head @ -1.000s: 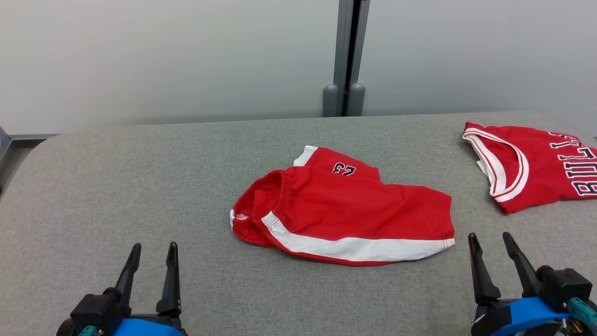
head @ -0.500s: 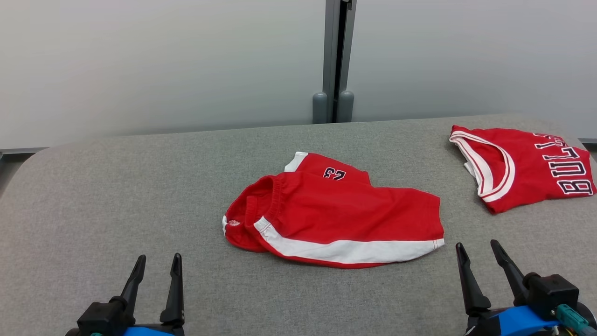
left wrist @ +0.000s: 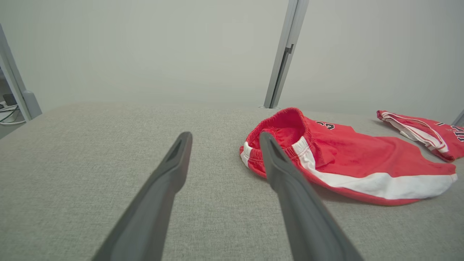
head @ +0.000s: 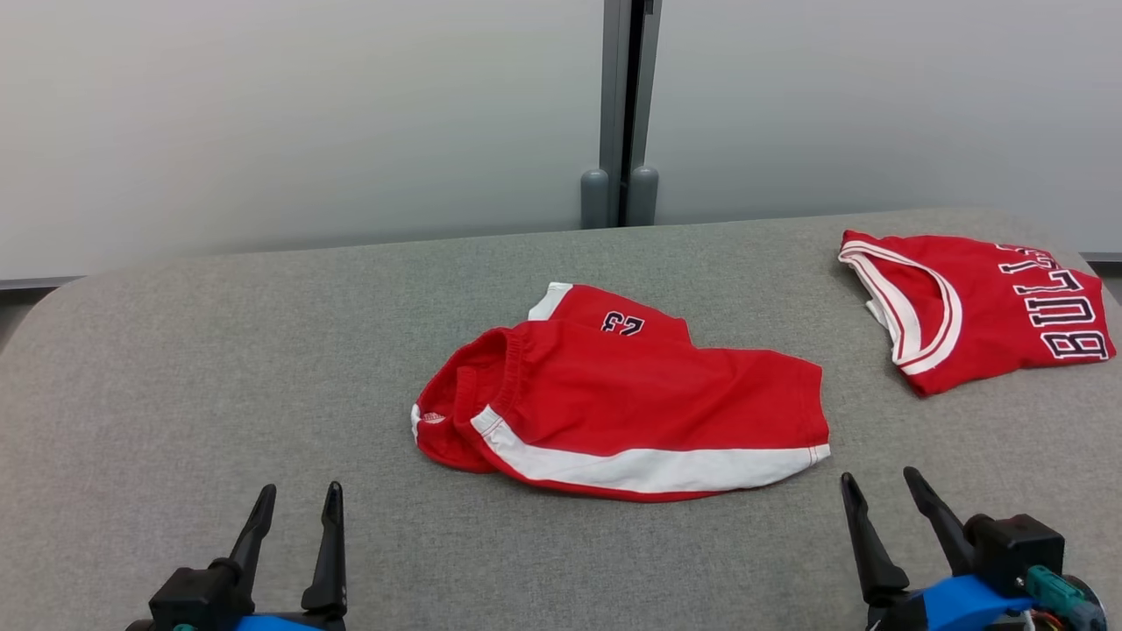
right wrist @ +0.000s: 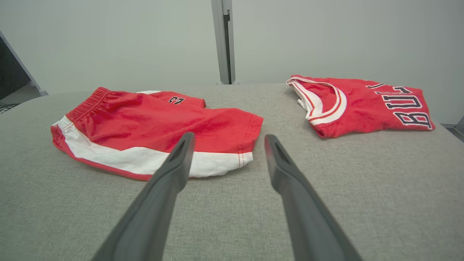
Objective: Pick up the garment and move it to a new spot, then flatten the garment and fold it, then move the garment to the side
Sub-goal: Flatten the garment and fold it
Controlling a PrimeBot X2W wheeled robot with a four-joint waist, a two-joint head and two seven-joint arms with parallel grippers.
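Next, my right gripper grabs the shorts by the white-striped leg hem corner to lift and spread the shorts for folding.
The garment, red shorts with a white side stripe and a dark "23", lies loosely folded at the middle of the grey table. It also shows in the left wrist view and the right wrist view. My left gripper stands open at the lower left, well short of the waistband. My right gripper stands open at the lower right, just in front of the shorts' leg hem. Nothing is between either pair of fingers.
A folded red jersey with dark lettering and white trim lies at the table's far right. A grey wall with a vertical post stands behind the table. The table's rounded left corner is at the far side.
The whole head view has shifted, so the camera moved: shorts and jersey sit further left in the picture, grippers lower. The garments have not moved on the table. Both grippers stay open.
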